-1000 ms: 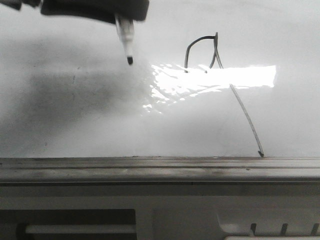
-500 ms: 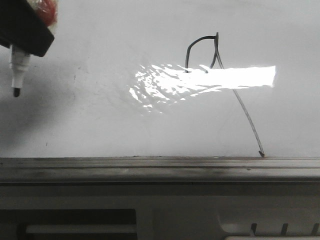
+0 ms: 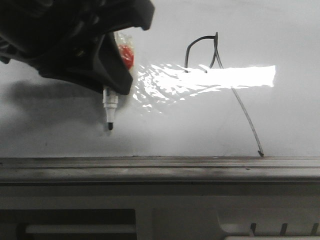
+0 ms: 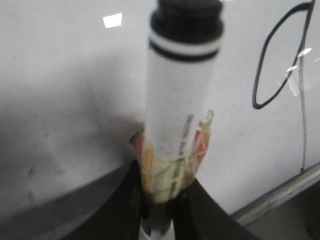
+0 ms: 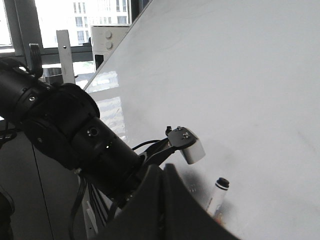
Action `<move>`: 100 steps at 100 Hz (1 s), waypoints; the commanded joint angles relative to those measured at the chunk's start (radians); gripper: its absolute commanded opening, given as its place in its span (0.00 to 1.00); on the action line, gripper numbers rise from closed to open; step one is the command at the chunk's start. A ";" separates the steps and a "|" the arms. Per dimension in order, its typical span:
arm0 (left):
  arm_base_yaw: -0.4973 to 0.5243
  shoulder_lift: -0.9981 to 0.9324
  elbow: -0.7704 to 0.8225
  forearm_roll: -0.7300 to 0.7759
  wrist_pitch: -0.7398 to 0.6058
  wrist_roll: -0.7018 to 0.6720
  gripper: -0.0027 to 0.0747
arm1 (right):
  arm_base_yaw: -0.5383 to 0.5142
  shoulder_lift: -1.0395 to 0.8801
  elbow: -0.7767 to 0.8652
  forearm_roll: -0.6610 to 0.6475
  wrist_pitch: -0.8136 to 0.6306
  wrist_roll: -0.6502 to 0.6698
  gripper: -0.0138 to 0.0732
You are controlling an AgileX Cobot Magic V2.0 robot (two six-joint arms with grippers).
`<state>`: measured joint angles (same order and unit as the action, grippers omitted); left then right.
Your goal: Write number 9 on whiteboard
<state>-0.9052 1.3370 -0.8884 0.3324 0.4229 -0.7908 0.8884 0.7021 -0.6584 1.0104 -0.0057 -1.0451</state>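
The pen is standing off the whiteboard, and its shadow is wide and soft, so it's too early to let go. My left gripper should keep holding the marker pen and move it about 3 cm across, toward the drawn 9, and about 1 cm up, until the pen is flush.
The number 9 (image 3: 201,48) is a thin black closed loop with a long grey tail slanting down to the rail, on the right part of the whiteboard (image 3: 280,120). Its loop also shows in the left wrist view (image 4: 256,85). My left gripper (image 3: 107,75) is shut on a white marker pen (image 3: 109,102), whose black tip points down, left of the 9 and above the rail. In the left wrist view the fingers (image 4: 125,210) clamp the taped pen (image 4: 182,100). I cannot tell whether the tip touches the board. My right gripper (image 5: 162,200) is shut and empty, away from the board.
A grey metal rail (image 3: 160,167) runs along the board's lower edge, also seen in the left wrist view (image 4: 280,195). A bright glare band (image 3: 225,77) crosses the 9. The right wrist view shows the left arm (image 5: 65,135) and windows behind.
The left gripper with the pen swung from the top of the board to the far left, then back right and lower. The 9 is unchanged.
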 commanded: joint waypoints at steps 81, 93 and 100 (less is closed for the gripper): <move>0.077 0.065 -0.077 0.084 -0.055 -0.106 0.42 | -0.005 -0.004 -0.025 0.059 -0.049 -0.010 0.08; 0.082 0.065 -0.077 0.075 -0.055 -0.106 0.49 | -0.005 -0.004 -0.025 0.063 -0.047 -0.010 0.08; 0.085 0.065 -0.077 0.075 -0.053 -0.106 0.49 | -0.005 -0.004 -0.025 0.065 -0.043 -0.010 0.08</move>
<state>-0.8632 1.3948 -0.9489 0.3628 0.3156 -0.8891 0.8884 0.7021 -0.6584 1.0689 -0.0094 -1.0459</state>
